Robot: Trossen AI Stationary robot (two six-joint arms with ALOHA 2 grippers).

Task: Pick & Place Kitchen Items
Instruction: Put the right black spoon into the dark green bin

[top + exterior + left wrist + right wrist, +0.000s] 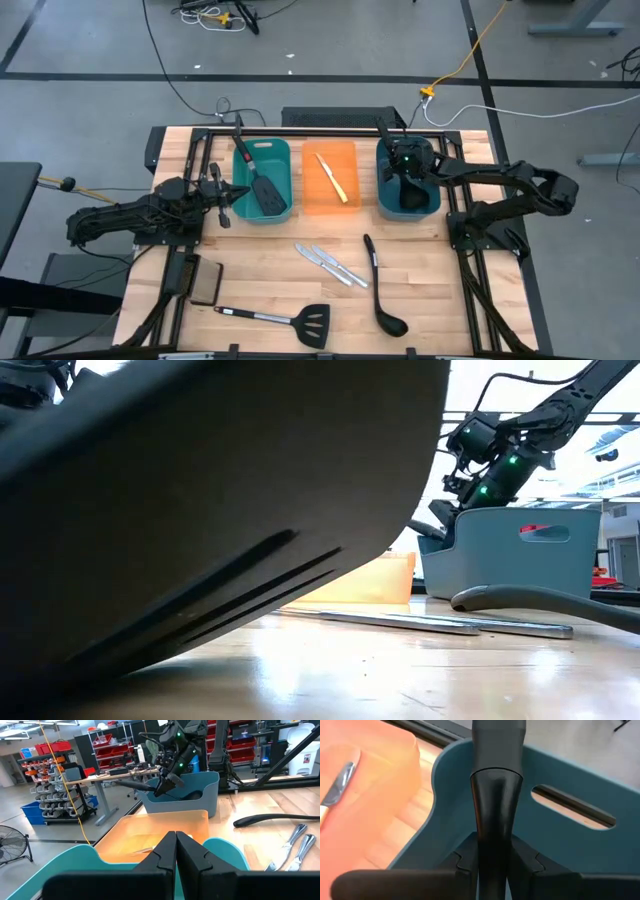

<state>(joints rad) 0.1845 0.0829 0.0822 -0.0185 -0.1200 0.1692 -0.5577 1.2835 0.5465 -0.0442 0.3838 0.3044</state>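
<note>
My right gripper should open; the ladle would stay in the blue bin, its bowl low inside in the high view.
My right gripper [405,168] is over the blue bin [432,200], shut on a black ladle [386,128] whose handle sticks out past the bin's far rim. It also shows in the left wrist view [167,780] and the low view [470,475]. My left gripper [224,196] is shut and empty beside the teal bin's left wall [75,860]. The teal bin [280,160] holds a black spatula [262,188]. The orange bin [345,160] holds a cream-handled knife [334,178]. On the table lie two knives [330,262], a second ladle [380,290] and a second spatula [290,320]. My right gripper pinches the ladle's black handle [496,805] between its two fingers [465,857]. The fingers come from above, slanting down into the blue bin. The ladle's lower end sits inside the bin [192,795], and its handle [135,785] slants up and out over the rim.
A flat black pad [205,282] lies at the near left. The three bins stand in a row at the far side. In the low view the near spatula [200,510] blocks most of the picture; the knives [420,622] and ladle [540,598] lie beyond it.
</note>
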